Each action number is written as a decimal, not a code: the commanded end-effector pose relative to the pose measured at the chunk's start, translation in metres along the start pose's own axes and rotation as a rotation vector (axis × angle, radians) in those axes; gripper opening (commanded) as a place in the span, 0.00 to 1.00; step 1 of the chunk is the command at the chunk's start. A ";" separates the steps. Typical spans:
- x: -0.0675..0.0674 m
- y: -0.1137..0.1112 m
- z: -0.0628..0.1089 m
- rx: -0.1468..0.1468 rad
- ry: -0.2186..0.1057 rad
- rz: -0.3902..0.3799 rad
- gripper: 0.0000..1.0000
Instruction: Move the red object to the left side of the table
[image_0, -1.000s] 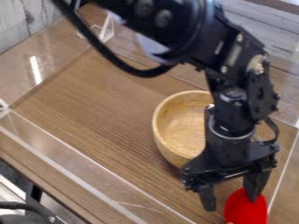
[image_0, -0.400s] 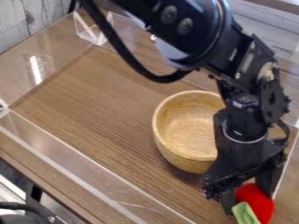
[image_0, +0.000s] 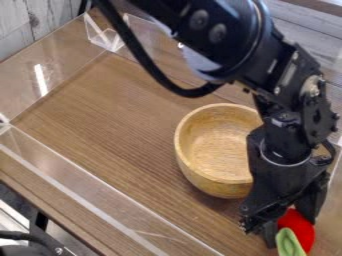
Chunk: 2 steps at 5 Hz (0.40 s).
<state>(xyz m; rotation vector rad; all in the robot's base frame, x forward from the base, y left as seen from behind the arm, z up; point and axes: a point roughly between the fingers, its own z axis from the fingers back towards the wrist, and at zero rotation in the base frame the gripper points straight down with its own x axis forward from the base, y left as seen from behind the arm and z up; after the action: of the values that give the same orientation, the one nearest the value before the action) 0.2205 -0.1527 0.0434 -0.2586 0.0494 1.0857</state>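
Observation:
My gripper picks up the red object by its round red body (image_0: 299, 228) next, to bring it over to its new side of the table.
The red object (image_0: 301, 230), a small fuzzy red toy fruit with a green leafy top, lies on the brown wood-grain table (image_0: 114, 130) at the bottom right corner of the view. My gripper (image_0: 282, 224) points straight down over it and is open. Its dark fingers (image_0: 254, 221) stand on either side of the fruit and partly hide it. I cannot tell whether the fingers touch the fruit. The black arm reaches in from the top of the view.
A wooden bowl (image_0: 218, 148) stands just left of and behind the gripper, close to its fingers. Clear acrylic walls (image_0: 54, 160) edge the table on the left and at the front. Bare tabletop stretches to the left of the bowl.
The gripper has moved right and down, so that its fingers now stand around the red fruit instead of above it. The jaws have stayed wide and the bowl has not moved.

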 end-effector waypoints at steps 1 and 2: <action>-0.003 -0.009 0.002 -0.031 0.015 -0.045 1.00; -0.002 -0.008 0.000 -0.022 0.023 -0.081 1.00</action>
<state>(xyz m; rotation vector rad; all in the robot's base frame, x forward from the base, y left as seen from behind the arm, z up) 0.2193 -0.1548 0.0378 -0.2581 0.0639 1.0038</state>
